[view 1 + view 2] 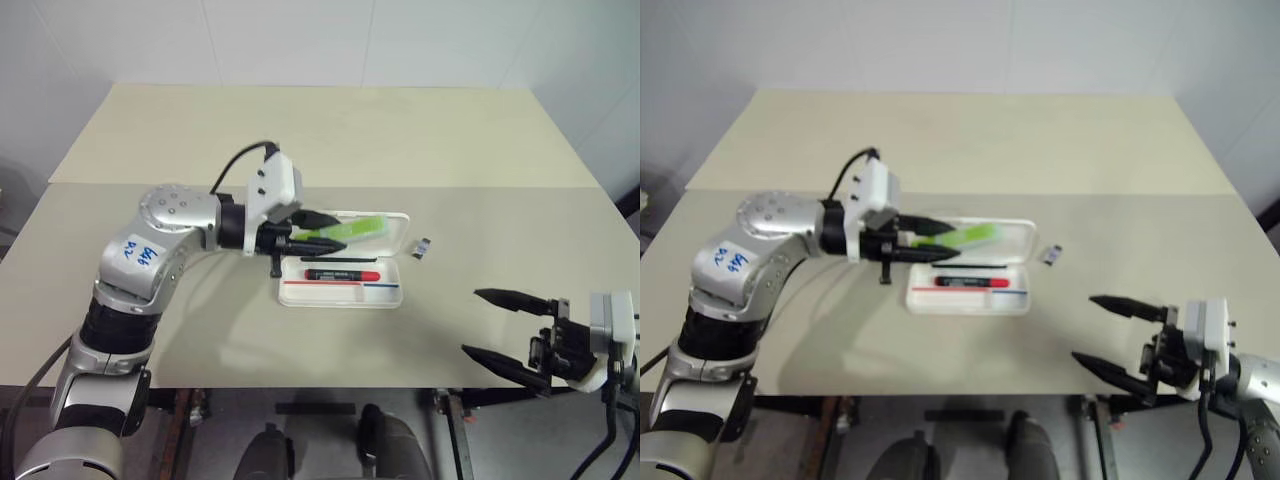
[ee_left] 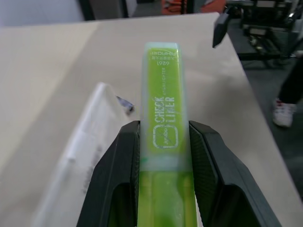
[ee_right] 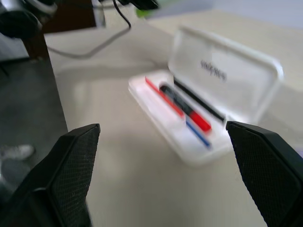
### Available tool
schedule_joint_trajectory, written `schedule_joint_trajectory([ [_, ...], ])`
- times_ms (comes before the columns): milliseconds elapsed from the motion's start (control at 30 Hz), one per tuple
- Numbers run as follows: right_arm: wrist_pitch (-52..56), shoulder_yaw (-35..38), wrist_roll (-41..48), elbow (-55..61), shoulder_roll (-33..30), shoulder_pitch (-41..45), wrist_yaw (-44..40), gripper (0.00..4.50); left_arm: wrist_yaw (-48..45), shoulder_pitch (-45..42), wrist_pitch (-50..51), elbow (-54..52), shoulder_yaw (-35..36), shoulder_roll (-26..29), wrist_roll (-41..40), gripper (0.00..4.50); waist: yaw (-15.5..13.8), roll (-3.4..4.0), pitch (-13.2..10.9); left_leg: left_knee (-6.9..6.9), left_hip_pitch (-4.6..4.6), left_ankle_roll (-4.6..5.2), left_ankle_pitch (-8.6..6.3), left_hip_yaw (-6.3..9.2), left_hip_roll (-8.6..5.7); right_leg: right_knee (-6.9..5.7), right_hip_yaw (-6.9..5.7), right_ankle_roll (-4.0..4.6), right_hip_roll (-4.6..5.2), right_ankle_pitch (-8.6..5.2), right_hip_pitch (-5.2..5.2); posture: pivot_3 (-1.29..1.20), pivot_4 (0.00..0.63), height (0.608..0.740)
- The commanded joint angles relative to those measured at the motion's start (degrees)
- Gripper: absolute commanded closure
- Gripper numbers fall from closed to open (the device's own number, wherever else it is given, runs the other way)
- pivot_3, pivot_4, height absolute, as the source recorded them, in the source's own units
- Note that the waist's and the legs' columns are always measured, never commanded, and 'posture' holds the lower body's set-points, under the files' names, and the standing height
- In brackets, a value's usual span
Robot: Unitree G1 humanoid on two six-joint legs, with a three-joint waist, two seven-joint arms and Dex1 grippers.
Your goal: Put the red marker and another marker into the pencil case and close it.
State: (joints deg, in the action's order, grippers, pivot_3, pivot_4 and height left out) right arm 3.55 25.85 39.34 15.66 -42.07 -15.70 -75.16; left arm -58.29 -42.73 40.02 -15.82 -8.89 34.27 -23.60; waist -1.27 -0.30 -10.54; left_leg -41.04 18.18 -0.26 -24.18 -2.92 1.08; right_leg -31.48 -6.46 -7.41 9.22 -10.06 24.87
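The green highlighter [image 1: 355,229] stays in my left gripper for now, as it hangs in front of the pencil case's raised lid, short of the pencil case's front section [image 1: 325,294]. I should lower my left gripper about 9 cm first, then let go of the highlighter.
The white pencil case [image 1: 393,292] lies open in the middle of the table, its lid [image 3: 222,71] standing up at the back. The red marker [image 1: 342,274] lies inside the tray, also seen as the red marker [image 3: 187,109] from the right wrist. My left gripper [image 1: 333,230] is shut on the other marker, a light-green highlighter [image 2: 164,118], and holds it level just above the case's back-left part, in front of the lid. My right gripper [image 1: 500,325] stands open and empty over the table's front right edge, well right of the case.
A thin black pen [image 1: 335,260] and a thin red-and-blue pen [image 1: 340,284] also lie in the tray. A small dark object [image 1: 421,247] rests on the table just right of the lid. The table's front edge [image 1: 300,387] runs near my right gripper.
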Motion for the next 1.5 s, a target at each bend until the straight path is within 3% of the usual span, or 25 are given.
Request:
schedule_joint_trajectory([
  [33, -8.0, 2.89, -2.99, -3.65, -0.58, -1.89, -5.31, 0.0, 0.5, 2.3, 0.63, -3.61, -1.17, -0.16, -1.05, 3.41, -0.01, 0.02, -0.01, 0.01, -0.03, 0.01, -0.01, 0.01, 0.0, 0.02, 0.0, 0.0, 0.0, 0.0, -0.04, 0.0, 0.15, 0.74],
  [333, -10.21, 3.37, -4.37, -5.01, -0.32, -5.53, -4.53, 0.0, 0.42, 8.12, -7.08, 0.72, -6.91, 2.97, 7.46, 3.41, -0.07, 0.05, 0.01, -0.03, -0.08, 0.0, 0.0, 0.03, 0.01, 0.02, -0.01, 0.01, 0.0, 0.0, -0.11, 0.0, 0.15, 0.74],
  [967, -11.48, -0.57, -6.66, -1.96, 1.44, -5.4, 0.4, 0.0, -0.62, 4.71, -22.8, 15.82, -11.8, -2.32, 18.58, 3.41, -0.17, 0.09, 0.03, -0.02, -0.09, 0.02, -0.02, 0.06, 0.01, 0.08, -0.07, 0.0, 0.01, 0.01, -0.17, 0.0, 0.15, 0.74],
  [1300, -11.38, -1.26, -6.68, -1.03, 1.43, -5.41, 2.29, 0.0, -2.08, 4.41, -17.72, 9.56, -10.53, -3.71, 16.02, 0.07, -0.23, 0.09, 0.03, -0.03, -0.08, 0.04, -0.03, 0.06, 0.01, 0.08, -0.07, -0.01, 0.01, 0.01, -0.17, 0.0, 0.15, 0.74],
  [1500, -11.08, -1.69, -6.53, -1.27, 0.95, -4.41, 2.76, 0.0, -1.53, 4.76, -12.11, 2.43, -9.07, -3.71, 13.32, 0.01, -0.17, 0.09, 0.03, -0.03, -0.08, 0.04, -0.03, 0.07, 0.01, 0.08, -0.07, -0.01, 0.01, 0.01, -0.17, 0.0, 0.15, 0.74],
])
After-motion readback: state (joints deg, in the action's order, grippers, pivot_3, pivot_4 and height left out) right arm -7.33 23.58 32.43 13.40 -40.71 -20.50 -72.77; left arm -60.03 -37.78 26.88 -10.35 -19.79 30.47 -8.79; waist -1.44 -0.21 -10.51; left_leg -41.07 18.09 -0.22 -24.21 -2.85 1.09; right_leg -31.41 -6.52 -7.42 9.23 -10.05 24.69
